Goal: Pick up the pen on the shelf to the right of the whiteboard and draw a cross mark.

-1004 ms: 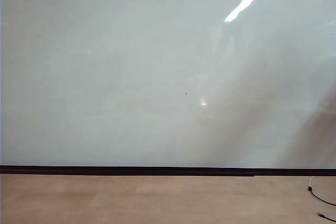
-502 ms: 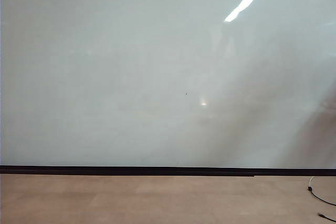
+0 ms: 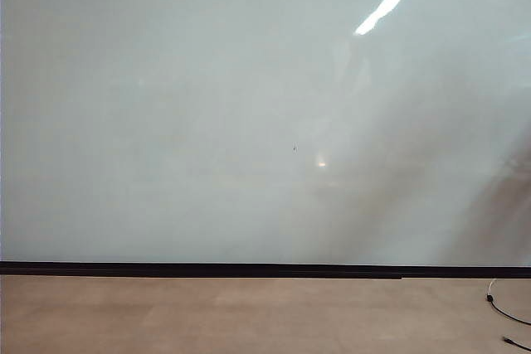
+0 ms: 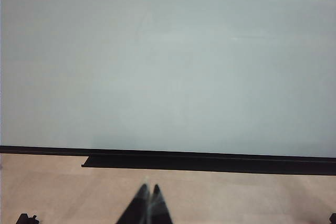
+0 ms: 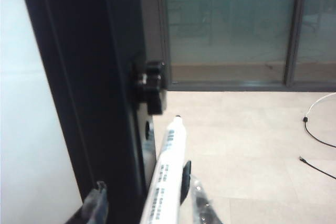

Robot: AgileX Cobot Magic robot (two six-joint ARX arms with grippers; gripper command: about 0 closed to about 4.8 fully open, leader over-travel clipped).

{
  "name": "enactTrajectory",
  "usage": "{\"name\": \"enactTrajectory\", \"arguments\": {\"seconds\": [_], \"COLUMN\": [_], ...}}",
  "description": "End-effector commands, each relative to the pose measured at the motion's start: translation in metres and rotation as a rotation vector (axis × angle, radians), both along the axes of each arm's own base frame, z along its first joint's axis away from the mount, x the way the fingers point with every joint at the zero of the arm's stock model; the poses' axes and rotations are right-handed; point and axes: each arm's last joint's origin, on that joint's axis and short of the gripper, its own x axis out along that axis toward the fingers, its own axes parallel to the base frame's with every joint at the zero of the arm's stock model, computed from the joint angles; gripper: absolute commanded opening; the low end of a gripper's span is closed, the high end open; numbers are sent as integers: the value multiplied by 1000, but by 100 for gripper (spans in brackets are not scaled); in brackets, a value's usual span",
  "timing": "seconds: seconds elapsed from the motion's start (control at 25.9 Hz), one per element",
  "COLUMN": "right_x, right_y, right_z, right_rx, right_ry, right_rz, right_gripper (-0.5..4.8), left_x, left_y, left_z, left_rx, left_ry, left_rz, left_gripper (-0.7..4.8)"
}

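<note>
I will draw with the pen next, so my right gripper will grab it by its white printed body [image 5: 161,198], well back from the pen's dark inked tip [image 5: 178,117].
The whiteboard [image 3: 207,105] fills the exterior view, with a thin black strip [image 3: 249,270] along its lower edge; no cross mark shows on it and neither gripper is in that view. In the right wrist view the pen [image 5: 169,163], white with black print and a dark tip, stands along the black frame [image 5: 89,77] at the whiteboard's [image 5: 26,108] edge. My right gripper [image 5: 147,190] is open and straddles the pen, which lies close to one clear finger [image 5: 198,199] and well apart from the other [image 5: 97,198]. The shelf under the pen is hidden. My left gripper [image 4: 149,190] is shut and empty, low before the whiteboard [image 4: 168,61].
A black knob [image 5: 149,82] juts from the frame just beyond the pen's tip. A thin cable [image 3: 502,308] lies on the tan floor [image 3: 249,317] at the right, also seen as cable [image 5: 315,129]. Glass doors [image 5: 236,24] stand behind. A long black tray [image 4: 210,162] runs under the board.
</note>
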Motion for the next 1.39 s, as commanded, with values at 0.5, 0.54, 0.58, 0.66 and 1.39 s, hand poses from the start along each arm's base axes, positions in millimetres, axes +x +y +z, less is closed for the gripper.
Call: {"name": "enactTrajectory", "arguments": {"seconds": [0.5,0.54,0.58,0.66,1.39], "right_x": [0,0,0,0,-4], "right_y": [0,0,0,0,-5], "right_z": [4,4,4,4,10], "right_rx": [-10,-10,-10,-10,-31], "right_ry": [-25,-25,-25,-25,-66], "right_rz": [8,9,9,9,-36], "right_gripper": [116,100,84,47,-4], "left_x": [0,0,0,0,0], "left_y": [0,0,0,0,0], "left_z": [2,2,2,2,2], "left_rx": [4,4,4,4,4], "left_ry": [-12,-12,-12,-12,-12], "left_rz": [-4,-4,-4,-4,-4], "left_gripper": [-4,-4,-4,-4,-4]}}
